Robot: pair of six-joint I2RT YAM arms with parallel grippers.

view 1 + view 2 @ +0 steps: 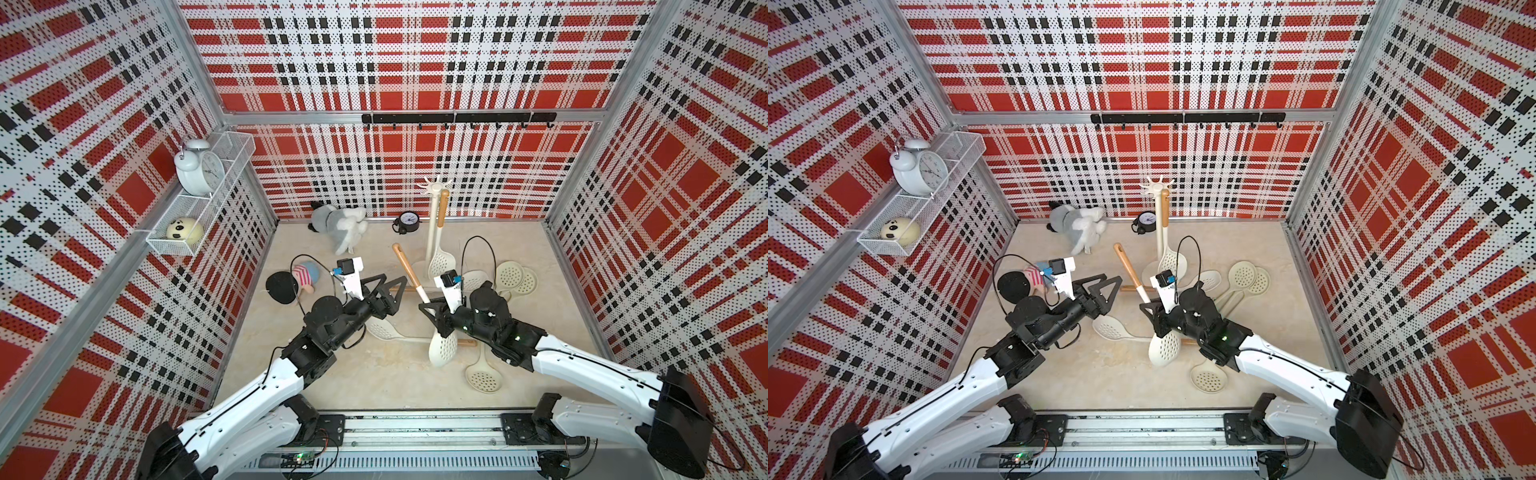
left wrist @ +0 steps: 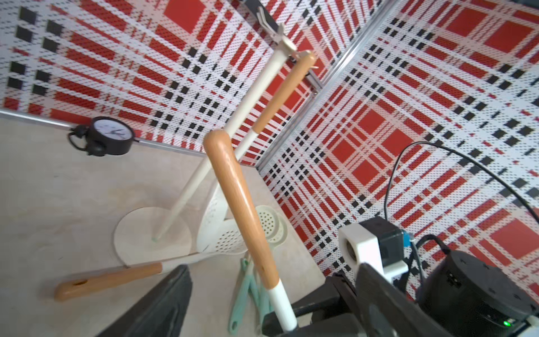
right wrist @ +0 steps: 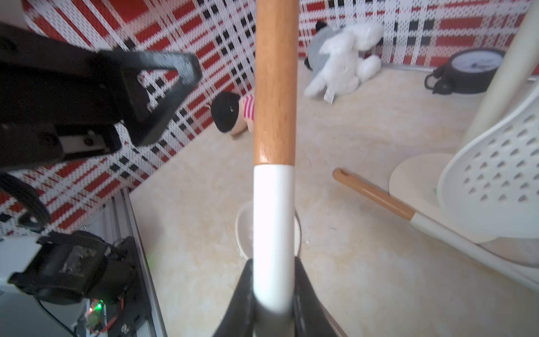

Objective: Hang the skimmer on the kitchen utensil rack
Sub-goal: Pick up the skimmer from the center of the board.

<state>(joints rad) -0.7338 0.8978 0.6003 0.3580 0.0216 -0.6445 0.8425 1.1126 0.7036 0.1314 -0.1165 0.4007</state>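
The left gripper grips the skimmer's lower wooden handle next. The handle's end stays free to hang on the rack.
My right gripper [image 1: 430, 309] [image 3: 274, 280] is shut on the white neck of a skimmer [image 1: 407, 268] [image 3: 274, 102]. Its wooden handle slants up toward the back and its perforated cream head [image 1: 442, 347] hangs below the jaws. My left gripper [image 1: 395, 282] [image 2: 272, 267] stands open just left of that handle, touching nothing. Behind them is the kitchen utensil rack [image 1: 432, 232] [image 2: 250, 96], a cream pole on a round base with a pronged crown [image 1: 434, 187]. One skimmer [image 1: 439, 257] hangs on it.
Several more skimmers [image 1: 482, 376] lie on the table around my right arm, one under my left gripper [image 1: 386, 330]. A plush toy [image 1: 338, 224] and a black clock [image 1: 409, 222] lie at the back, and a doll [image 1: 305, 276] at the left side. A black hook rail [image 1: 457, 118] is on the wall.
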